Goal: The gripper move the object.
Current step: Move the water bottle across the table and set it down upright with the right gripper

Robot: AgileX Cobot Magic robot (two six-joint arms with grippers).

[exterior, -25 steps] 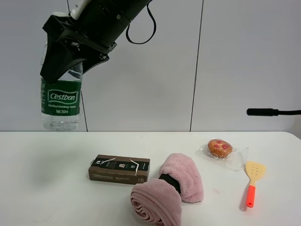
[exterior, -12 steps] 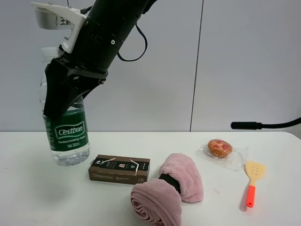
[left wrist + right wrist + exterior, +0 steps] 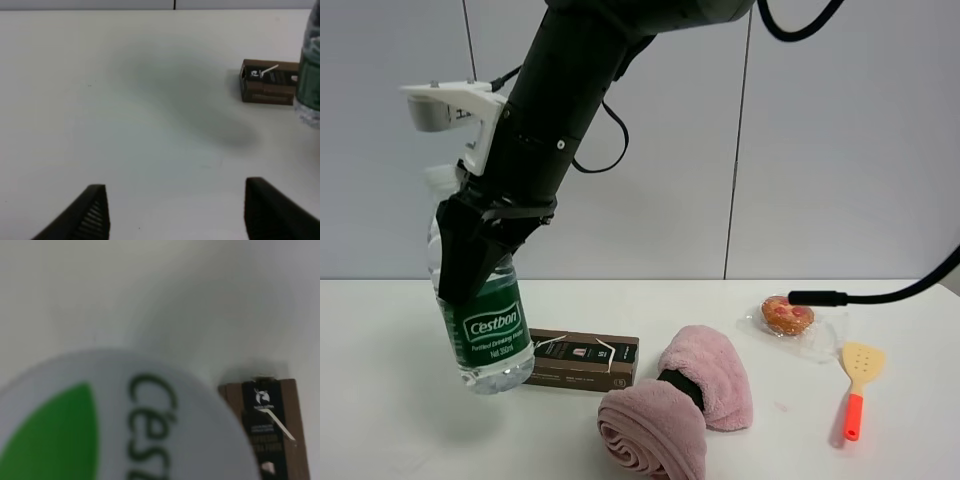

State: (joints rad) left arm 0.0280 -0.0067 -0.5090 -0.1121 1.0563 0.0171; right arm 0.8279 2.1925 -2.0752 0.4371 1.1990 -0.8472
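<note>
The water bottle's base (image 3: 500, 378) hangs tilted above the white tabletop. My right gripper needs to lower the water bottle before it lets go.
The clear water bottle (image 3: 490, 335) with the green Cestbon label hangs tilted in my right gripper (image 3: 470, 265), which is shut on its upper part. That arm reaches across to the left side of the table. The bottle's base is still in the air, well above the tabletop, near the left end of the dark brown box (image 3: 582, 358). The right wrist view is filled by the bottle's white and green cap (image 3: 100, 425), with the box (image 3: 270, 425) beyond. My left gripper (image 3: 182, 215) is open and empty over bare table, with the bottle (image 3: 311, 65) at that view's edge.
A rolled pink towel (image 3: 675, 405) lies just right of the box. A wrapped muffin (image 3: 787, 315) and an orange spatula (image 3: 855, 385) lie at the right. A thin black rod (image 3: 820, 297) sticks out above the muffin. The box shows in the left wrist view (image 3: 267, 82).
My right gripper has come down and slightly right with the bottle, from high above the table to lower in the air. The black rod at the right has slid left.
</note>
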